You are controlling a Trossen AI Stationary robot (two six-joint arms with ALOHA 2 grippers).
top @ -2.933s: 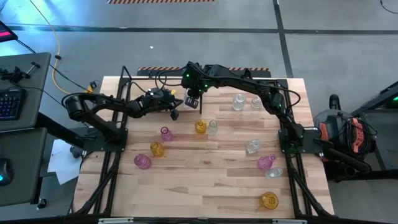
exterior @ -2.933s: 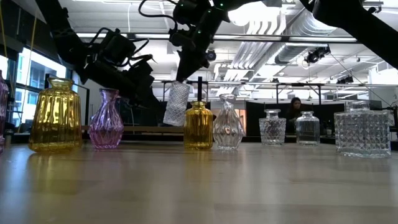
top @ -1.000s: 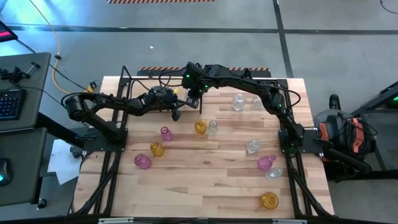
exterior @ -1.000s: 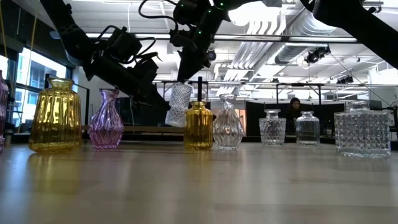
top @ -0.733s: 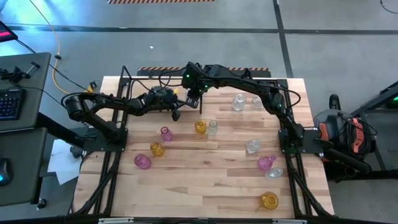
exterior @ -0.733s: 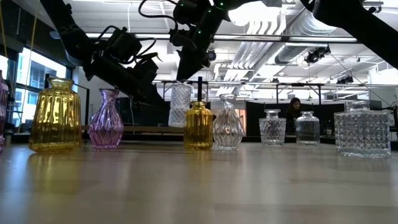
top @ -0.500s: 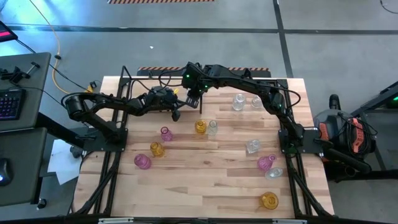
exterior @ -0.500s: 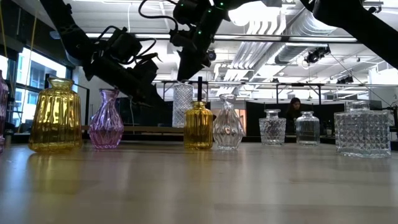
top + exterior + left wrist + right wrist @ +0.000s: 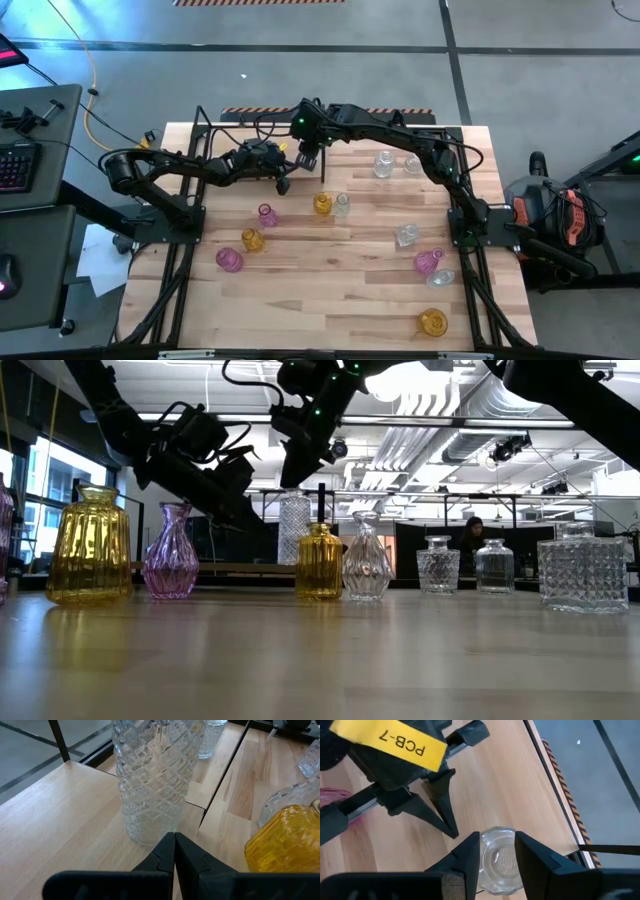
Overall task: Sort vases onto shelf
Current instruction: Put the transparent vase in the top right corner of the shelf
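The clear vase (image 9: 503, 859) needs to be moved into the top right corner of the shelf, so my right gripper should next close beside it and push it there with its closed fingers.
A clear cut-glass vase (image 9: 293, 530) stands upright on the shelf's pale board (image 9: 60, 815), beside the black divider (image 9: 321, 503). My right gripper (image 9: 497, 838) hangs open just over the vase's mouth (image 9: 498, 854), one finger to either side of it. My left gripper (image 9: 174, 837) is shut and sits low on the shelf board, pointing at the vase's foot. In the high view the right gripper (image 9: 308, 156) hides most of this vase, and the left gripper (image 9: 283, 183) lies close beside it. My left gripper's shut fingertips (image 9: 170, 845) come level along the shelf board, right up to the bottom of the clear vase's wall (image 9: 150, 834). I cannot tell whether they touch it.
Several vases stand on the table. A pink one (image 9: 267, 214), an amber one (image 9: 321, 204) and a clear one (image 9: 342, 204) are near the shelf (image 9: 203, 125). Two clear ones (image 9: 383, 163) stand far right, and more lie toward the near right (image 9: 433, 322).
A second ago the clear vase hung tilted under my right gripper. Its foot has settled on the shelf board, and it now stands upright by itself. The right gripper's fingers have tipped up slightly off the vase's mouth. My left gripper has kept still.
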